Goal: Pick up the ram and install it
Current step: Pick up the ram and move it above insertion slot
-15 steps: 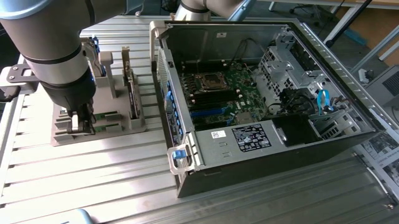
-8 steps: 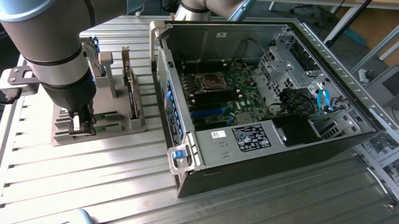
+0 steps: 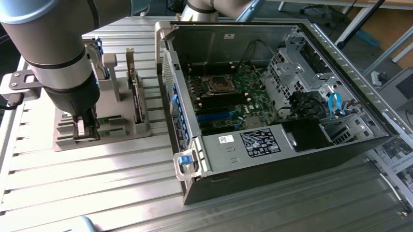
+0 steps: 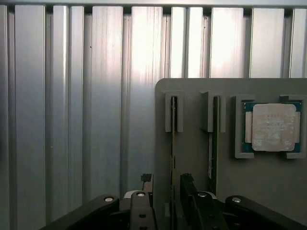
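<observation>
The ram has both ends held by the holder's slotted posts, so next my gripper needs to grab it by the bare middle of its top edge (image 4: 173,189).
In the wrist view, two thin green ram sticks stand on edge in slots of a grey holder (image 4: 268,191). My gripper (image 4: 166,184) is open and its dark fingers (image 4: 147,179) straddle one ram stick (image 4: 173,143) without pressing on it. The other ram stick (image 4: 214,143) stands one slot over, beside the far finger. In the exterior view, the gripper (image 3: 84,128) reaches straight down into the holder (image 3: 123,130) at the exterior view's left, and the arm hides the stick between the fingers.
A square silver processor chip (image 4: 272,127) lies in a pocket of the holder. An open computer case (image 3: 361,82) lies at the exterior view's right, its motherboard (image 3: 248,99) and dark memory slots (image 3: 216,102) facing up. The table (image 3: 96,183) is ribbed aluminium.
</observation>
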{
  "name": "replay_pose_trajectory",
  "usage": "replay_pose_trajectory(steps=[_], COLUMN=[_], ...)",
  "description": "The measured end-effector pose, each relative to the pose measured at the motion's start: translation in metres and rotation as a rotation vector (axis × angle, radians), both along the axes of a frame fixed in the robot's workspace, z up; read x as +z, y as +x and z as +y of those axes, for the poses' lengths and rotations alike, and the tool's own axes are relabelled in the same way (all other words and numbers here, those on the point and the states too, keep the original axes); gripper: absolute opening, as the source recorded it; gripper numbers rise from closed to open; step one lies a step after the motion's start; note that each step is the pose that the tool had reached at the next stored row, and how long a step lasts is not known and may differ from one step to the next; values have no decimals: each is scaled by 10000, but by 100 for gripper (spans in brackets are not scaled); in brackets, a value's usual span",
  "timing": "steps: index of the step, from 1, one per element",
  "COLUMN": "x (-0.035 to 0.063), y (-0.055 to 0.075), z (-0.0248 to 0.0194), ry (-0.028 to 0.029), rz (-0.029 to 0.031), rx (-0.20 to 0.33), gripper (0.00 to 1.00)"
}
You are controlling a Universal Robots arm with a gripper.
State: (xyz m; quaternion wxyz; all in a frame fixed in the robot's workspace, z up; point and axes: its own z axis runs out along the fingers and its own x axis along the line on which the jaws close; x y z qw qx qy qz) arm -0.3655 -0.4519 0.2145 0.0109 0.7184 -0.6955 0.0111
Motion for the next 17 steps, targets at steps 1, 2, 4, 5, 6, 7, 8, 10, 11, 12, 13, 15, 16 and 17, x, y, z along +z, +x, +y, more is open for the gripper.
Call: replay_pose_trajectory(steps=[1,2,4,5,6,7,8,10,11,12,13,15,16,17], x=[-3,-6,-16,-21,-26,-30,-35,-48,-55,-59,-65,-75,-77,-78], y=[0,0,0,0,0,0,0,0,0,0,0,0,0,0], z=[3,4,8,10,13,17,19,25,29,33,37,46,55,64], ry=[0,0,0,1,0,-1,0,0,0,-1,0,0,1,0], rz=[0,-1,0,-1,0,2,0,0,1,1,1,0,0,0], rx=[18,39,91,105,122,136,150,182,197,209,223,245,253,254], gripper=[36,36,36,36,36,36,36,36,36,36,36,36,36,36])
